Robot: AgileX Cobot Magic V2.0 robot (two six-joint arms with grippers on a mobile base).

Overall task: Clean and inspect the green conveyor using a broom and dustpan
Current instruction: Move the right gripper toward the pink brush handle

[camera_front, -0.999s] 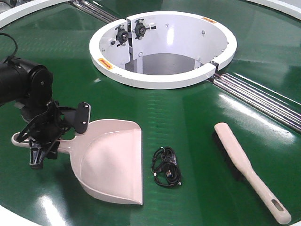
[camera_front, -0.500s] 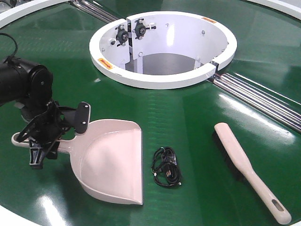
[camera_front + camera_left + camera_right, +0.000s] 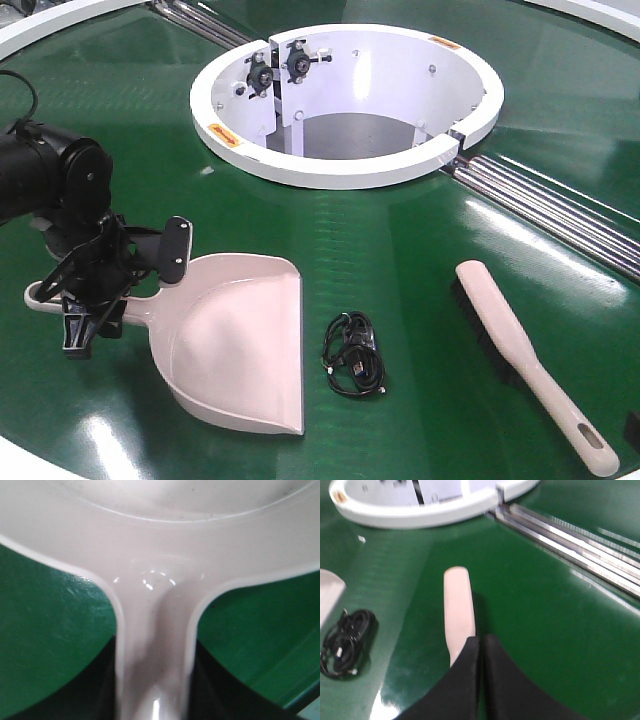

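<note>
My right gripper needs to grab the broom (image 3: pixel 585 440) by its narrow middle, near the bristles, next, so it can sweep the black cable (image 3: pixel 352 355) into the dustpan.
The dustpan (image 3: pixel 240 340) lies flat on the green conveyor (image 3: pixel 400 250) at the front left, mouth toward the right. My left gripper (image 3: pixel 112 297) is shut on its handle. In the left wrist view the dustpan handle (image 3: pixel 152 630) fills the space between the dark jaws of the left gripper (image 3: pixel 154 685). The broom (image 3: pixel 520 350) lies flat at the front right, slotted end nearest the front edge. My right gripper (image 3: pixel 481 641) is shut with nothing in it and hovers over the near part of the broom (image 3: pixel 457 605). Only a dark corner of it shows at the front view's lower right edge.
A tangled black cable (image 3: pixel 353 355) lies between dustpan and broom, and the cable (image 3: pixel 342 642) also shows left of the broom. The large white ring opening (image 3: pixel 345 150) sits at the back centre. Steel rods (image 3: pixel 550 210) run from it toward the right; the rods (image 3: pixel 570 535) pass beyond the broom.
A dark corner of my right gripper has come into the front view at the lower right edge. The left gripper, dustpan, broom and cable have not moved.
</note>
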